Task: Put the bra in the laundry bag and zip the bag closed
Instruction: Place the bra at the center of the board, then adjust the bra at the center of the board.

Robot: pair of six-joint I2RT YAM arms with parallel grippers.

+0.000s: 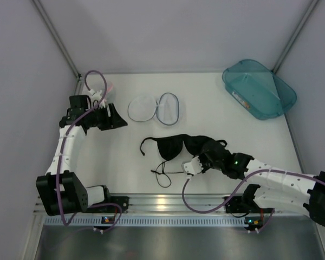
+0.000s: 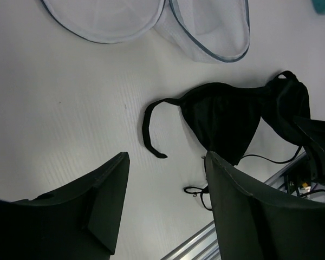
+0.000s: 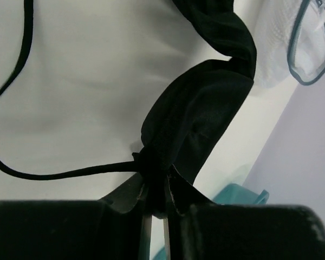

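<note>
The bra (image 1: 179,145) needs to be folded inward for the laundry bag. My left gripper should grab the bra's side strap by its loose end (image 1: 143,153) next.
The black bra (image 1: 179,145) lies spread on the white table near the middle, its thin straps (image 1: 161,176) trailing toward the front. My right gripper (image 1: 207,158) is shut on the bra's right cup; in the right wrist view the black fabric (image 3: 206,103) is pinched between the fingers (image 3: 158,187). The laundry bag (image 1: 153,108) lies open behind the bra as two mesh discs with a grey zip rim; it also shows in the left wrist view (image 2: 206,27). My left gripper (image 1: 112,116) is open and empty, to the left of the bag; the bra shows beyond it (image 2: 227,116).
A teal plastic bin (image 1: 258,88) stands at the back right corner. Grey walls enclose the table on the left, back and right. The metal rail (image 1: 162,205) with the arm bases runs along the front edge.
</note>
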